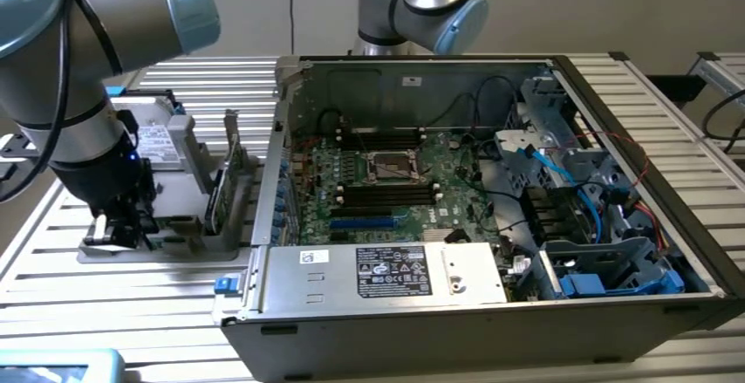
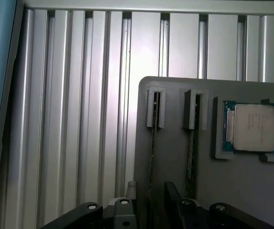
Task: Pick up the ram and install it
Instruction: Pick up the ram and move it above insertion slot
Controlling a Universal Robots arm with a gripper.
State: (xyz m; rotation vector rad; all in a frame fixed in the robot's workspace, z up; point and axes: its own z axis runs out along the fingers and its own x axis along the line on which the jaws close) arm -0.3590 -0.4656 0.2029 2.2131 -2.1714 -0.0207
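My gripper is to grab the ram next by the bare middle of its upper edge [image 2: 150,192], because the holder's grey slot post closes around the ram's end.
The ram [image 2: 152,143] is a thin stick standing on edge in a slot of the grey holder [image 2: 175,191]. A second stick [image 2: 191,152] stands in the slot beside it. My gripper [image 2: 151,188] is open, with one dark finger [image 2: 130,191] on each side of the first stick and a visible gap to it. In the exterior view my gripper [image 1: 117,230] points straight down over the holder [image 1: 174,248], left of the open computer case [image 1: 466,313]. The motherboard [image 1: 437,174] lies inside the case with black memory slots [image 1: 385,193] near its processor socket.
A processor chip [image 2: 251,126] sits in a recess of the holder beside the sticks. A hard drive [image 1: 157,139] and an upright expansion card [image 1: 229,174] also stand on the holder. Cables and drive cages [image 1: 570,217] crowd the case's right side. Ribbed aluminium table [image 1: 140,313] all round.
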